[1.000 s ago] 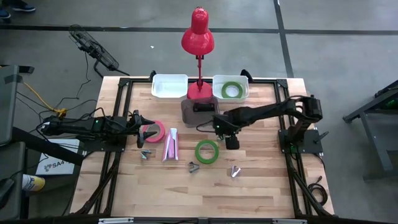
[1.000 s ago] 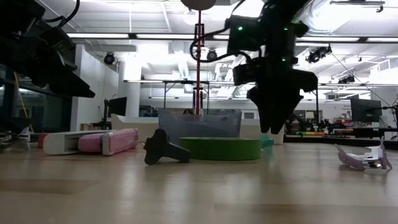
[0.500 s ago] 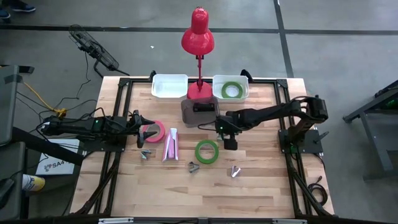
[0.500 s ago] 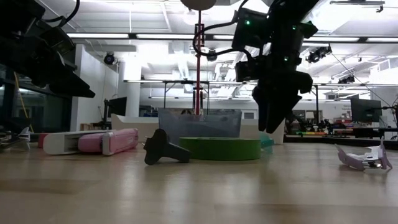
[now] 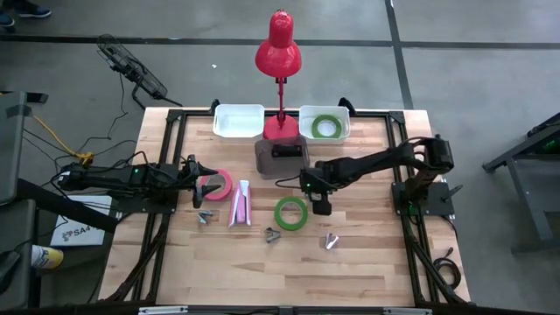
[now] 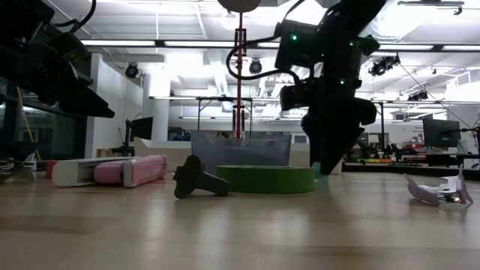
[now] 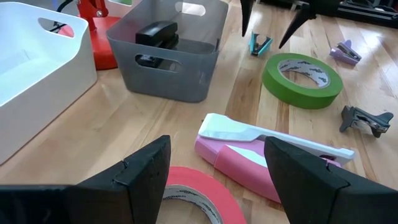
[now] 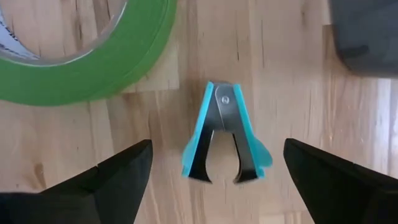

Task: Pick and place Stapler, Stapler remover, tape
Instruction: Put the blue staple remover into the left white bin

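My right gripper is ready to close on the teal remover. My fingers are on both sides of the remover's spread handles, low over the wood.
My right gripper [image 8: 227, 177] is open and points down over a teal staple remover [image 8: 225, 134]; its fingers stand on either side of the remover without touching it. In the high view it [image 5: 320, 203] is just right of a green tape ring [image 5: 291, 213] lying flat on the table. In the low view its fingertips [image 6: 328, 163] are close above the table. My left gripper [image 7: 217, 183] is open and waits over the pink tape ring [image 7: 194, 200], beside the pink stapler [image 7: 267, 158]. A second green ring [image 5: 326, 127] lies in the right white bin.
A grey bin [image 5: 281, 157] holds a black stapler [image 7: 157, 33]. An empty white bin [image 5: 238, 120] and a red lamp [image 5: 279, 54] stand at the far edge. Two dark staple removers [image 5: 206, 216] [image 5: 273, 234] and a lilac one [image 5: 331, 240] lie toward the near side.
My right gripper has come down toward the table and shifted a little toward the green tape ring, staying open. Nothing on the table has moved.
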